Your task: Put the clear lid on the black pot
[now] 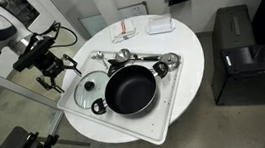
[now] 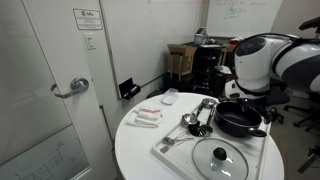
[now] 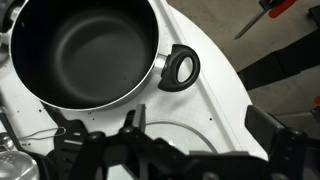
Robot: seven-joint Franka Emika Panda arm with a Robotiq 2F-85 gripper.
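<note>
The gripper will next grab the clear lid by its black central knob from above, so the lid's rim stays free to settle flat on the black pot (image 1: 131, 89).
The black pot (image 1: 131, 89) stands empty on a white tray (image 1: 167, 115); it also shows in an exterior view (image 2: 238, 121) and fills the upper left of the wrist view (image 3: 85, 50), with its loop handle (image 3: 180, 68). The clear lid (image 1: 91, 87) with a black knob lies flat on the tray beside the pot, also seen in an exterior view (image 2: 222, 158); only its rim (image 3: 185, 132) shows in the wrist view. My gripper (image 1: 58, 70) hovers above the lid's edge, open and empty, with its fingers spread on either side (image 3: 175, 150).
Metal utensils (image 1: 136, 58) lie at the tray's far end (image 2: 195, 115). Folded cloths (image 1: 126, 30) and a small white dish (image 1: 160, 24) sit on the round white table (image 1: 186, 53). A black cabinet (image 1: 235, 42) stands beside the table. A door (image 2: 70, 88) is nearby.
</note>
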